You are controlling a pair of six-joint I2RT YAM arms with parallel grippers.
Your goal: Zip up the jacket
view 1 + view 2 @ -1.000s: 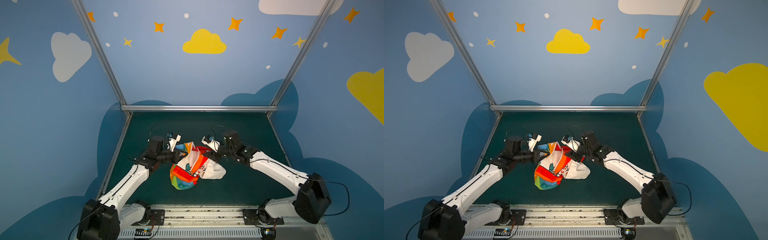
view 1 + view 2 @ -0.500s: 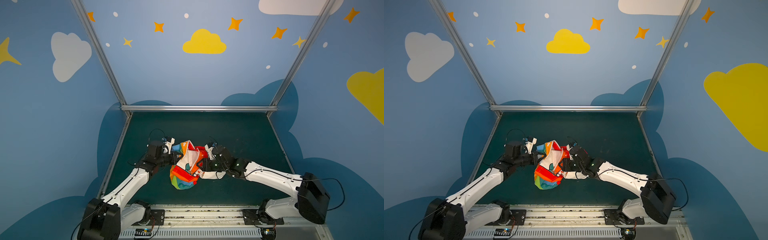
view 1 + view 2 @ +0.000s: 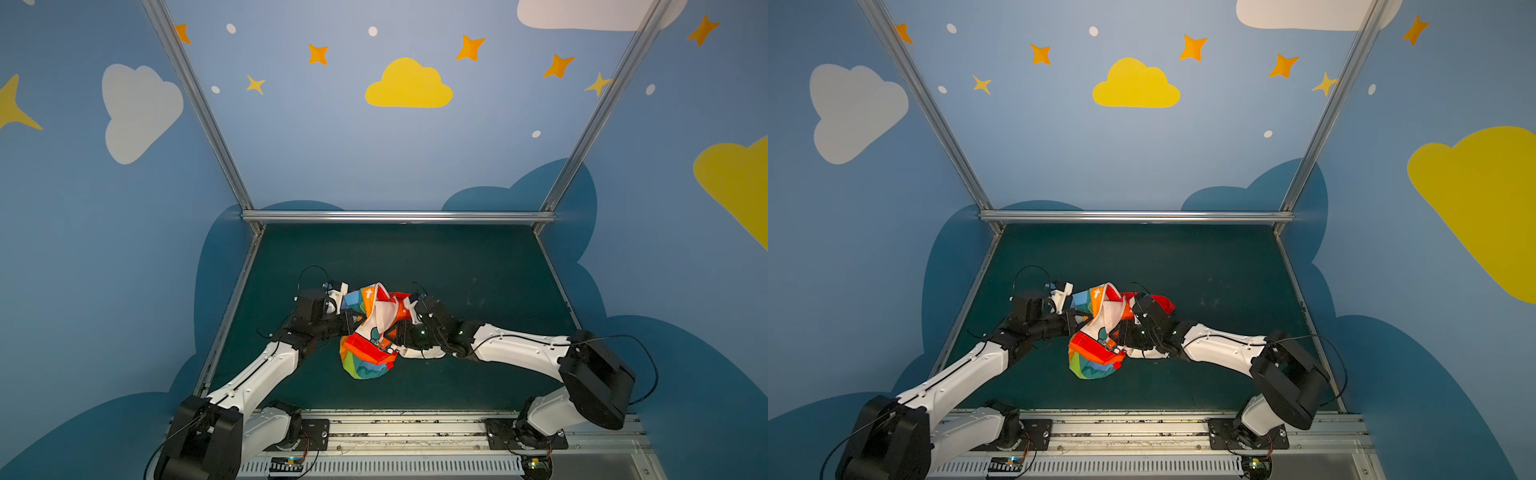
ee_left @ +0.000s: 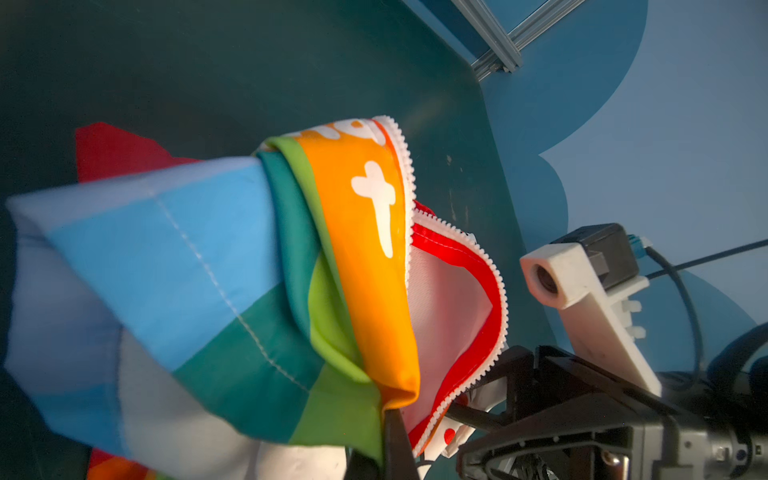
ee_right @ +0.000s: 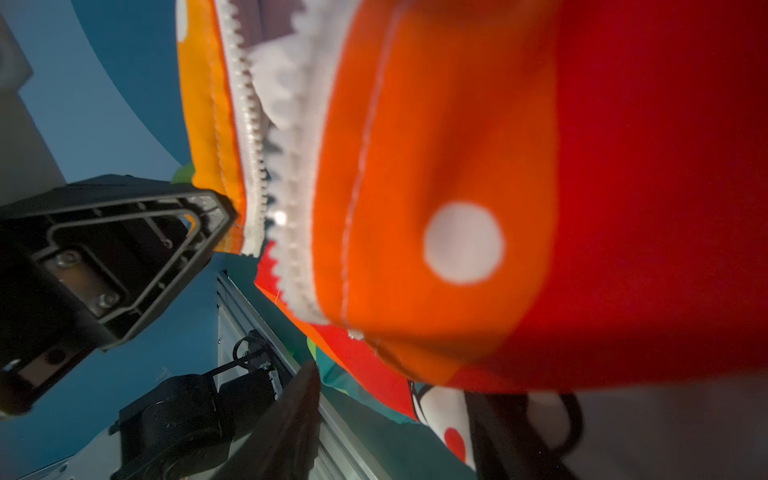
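Observation:
The robot's right gripper will next take hold of the jacket (image 3: 365,332) by the orange edge next to its white zipper row, so the teeth stay free to zip up.
The jacket (image 3: 365,332) (image 3: 1094,349) is bunched up in the middle of the green mat, rainbow stripes out, red hood behind. My left gripper (image 3: 351,322) (image 3: 1076,322) (image 4: 390,415) is shut on its green and orange front edge and holds that part up. The two white zipper rows (image 4: 496,299) (image 5: 266,166) hang apart. My right gripper (image 3: 395,337) (image 3: 1120,336) (image 5: 395,419) is open, pressed in low against the jacket's right side, its fingers spread wide with white lining and red fabric in front of them.
Aluminium frame rails (image 3: 395,216) edge the mat at the back and sides, and a metal base rail (image 3: 395,428) runs along the front. Bare green mat (image 3: 457,270) lies behind and right of the jacket.
My right arm has dropped and swung in from the jacket's upper right to its lower right side, its jaws widening. The left gripper has kept its hold and shifted slightly.

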